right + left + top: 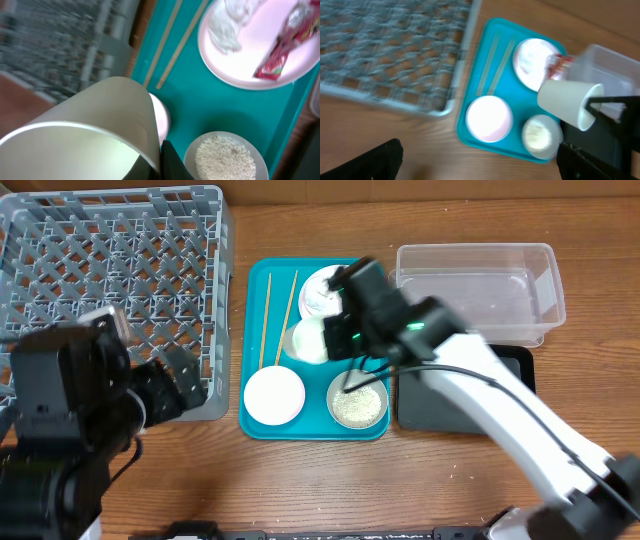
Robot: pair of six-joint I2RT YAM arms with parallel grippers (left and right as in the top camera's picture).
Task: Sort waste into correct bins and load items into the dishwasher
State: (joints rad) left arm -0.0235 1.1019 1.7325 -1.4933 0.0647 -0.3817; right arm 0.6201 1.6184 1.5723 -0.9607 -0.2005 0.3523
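The robot will load the cup into the dishwasher, so its left gripper will next grip the white cup (pixel 312 340) across its outer sides while the right gripper pinches the cup's side at its rim.
My right gripper (pixel 342 335) is shut on the wall of the small white cup (pixel 312 340), holding it tilted above the teal tray (pixel 255 290); in the right wrist view the cup (pixel 85 135) fills the lower left, pinched by the gripper (pixel 162 167). The round plate (pixel 318 280) carries the white paper wad (pixel 230 22) and the red wrapper (pixel 280 55). Two chopsticks (pixel 268 315) lie at the tray's left. The pink bowl (pixel 273 395) and the pale bowl with rice (pixel 357 402) sit at the tray's front. My left gripper (pixel 480 167) is open and empty, near the grey rack (pixel 110 260).
The clear tub (pixel 480 280) stands to the right of the teal tray, with the black tray (pixel 450 405) in front of it under my right arm. The left arm's body covers the rack's front left corner.
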